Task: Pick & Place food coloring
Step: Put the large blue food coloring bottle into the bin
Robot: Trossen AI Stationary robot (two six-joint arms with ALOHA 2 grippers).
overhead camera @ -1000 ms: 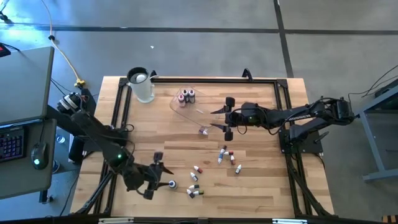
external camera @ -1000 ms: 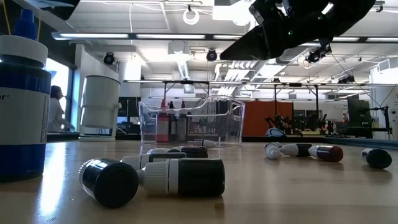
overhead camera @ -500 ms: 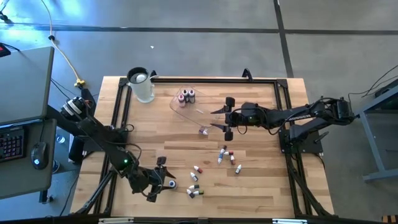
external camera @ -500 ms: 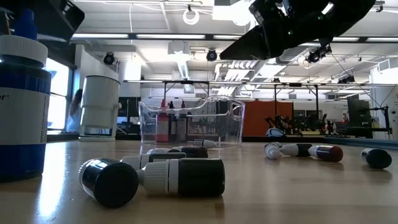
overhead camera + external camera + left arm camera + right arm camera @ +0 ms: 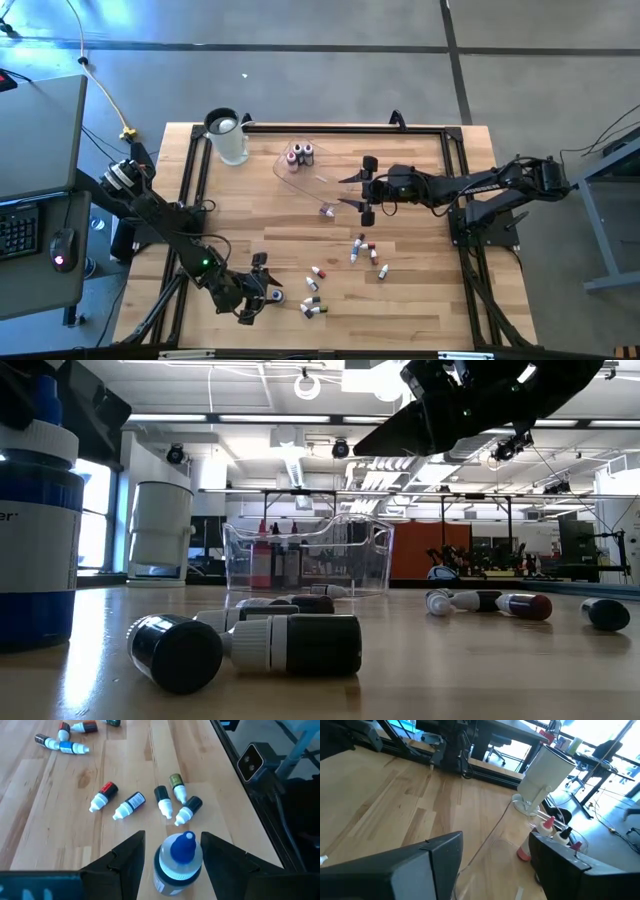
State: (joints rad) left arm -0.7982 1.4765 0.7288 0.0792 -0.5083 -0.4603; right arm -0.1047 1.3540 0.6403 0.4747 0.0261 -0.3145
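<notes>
The white collar under the blue cap is between my left gripper's fingers, so my left gripper needs to close, and that would hold the bottle.
Small dropper bottles lie on their sides on the wood: one group [image 5: 365,250], a pair [image 5: 314,275] and a cluster [image 5: 312,306] that also shows in the left wrist view [image 5: 161,800]. More stand inside the clear tray [image 5: 310,168]. My left gripper [image 5: 260,291] is open near the table's near edge. Its fingers [image 5: 125,857] stand on either side of a larger upright blue-capped bottle [image 5: 177,865], apart from it. My right gripper [image 5: 348,192] hovers open beside the tray, above a lone bottle [image 5: 328,211].
A white jug [image 5: 228,135] stands at the far left corner. A black frame [image 5: 330,128] rims the table. In the low view the blue bottle [image 5: 35,520] rises at the left, lying bottles [image 5: 290,645] are close, and the tray [image 5: 310,555] is behind them.
My left gripper has moved down to the blue-capped bottle, and its fingers now flank the bottle's top. The bottle has stayed where it stood. My right arm has kept still.
</notes>
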